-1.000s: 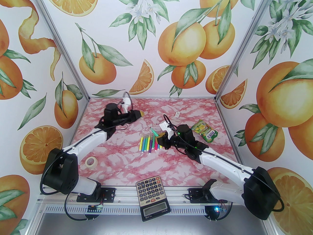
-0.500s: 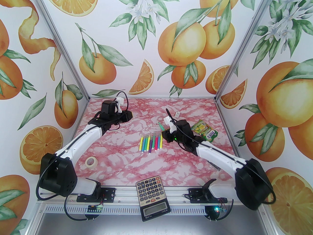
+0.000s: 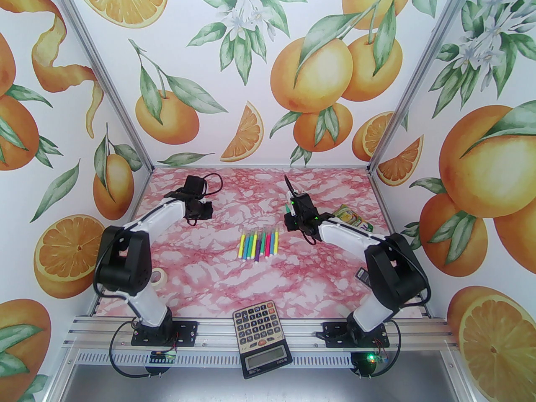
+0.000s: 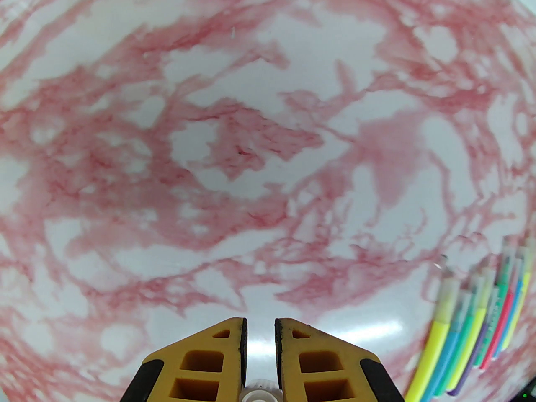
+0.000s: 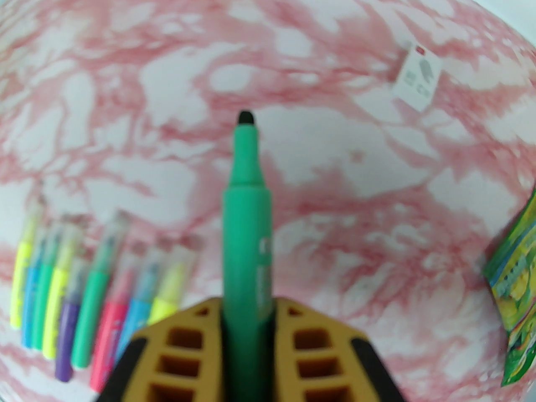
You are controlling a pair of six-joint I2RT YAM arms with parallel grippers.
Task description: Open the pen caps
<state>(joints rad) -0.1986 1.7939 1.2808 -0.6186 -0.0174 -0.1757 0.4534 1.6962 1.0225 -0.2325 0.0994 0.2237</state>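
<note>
The body of the green pen hangs well above the table, so it's too early to let go. My right gripper should keep hold of the green pen and lower it about 5 cm first, so that the pen will lie on the tabletop beside the row.
Several felt-tip pens lie side by side mid-table, their pen caps on and pointing to the back wall. My right gripper is shut on a green pen whose dark tip is bare. In the top view the right gripper hangs just right of and behind the row. My left gripper is shut with nothing between its yellow fingers. It hovers over bare table at the back left, with the pen row off to its right.
A green-yellow snack pouch lies behind the right arm, and a small white tag lies further back. A tape roll sits near the left arm's elbow. A calculator rests on the front rail.
Both arms have moved their elbows inward over the table. The right gripper carried the green pen up and toward the back, away from the row. The left gripper swung left and turned downward.
</note>
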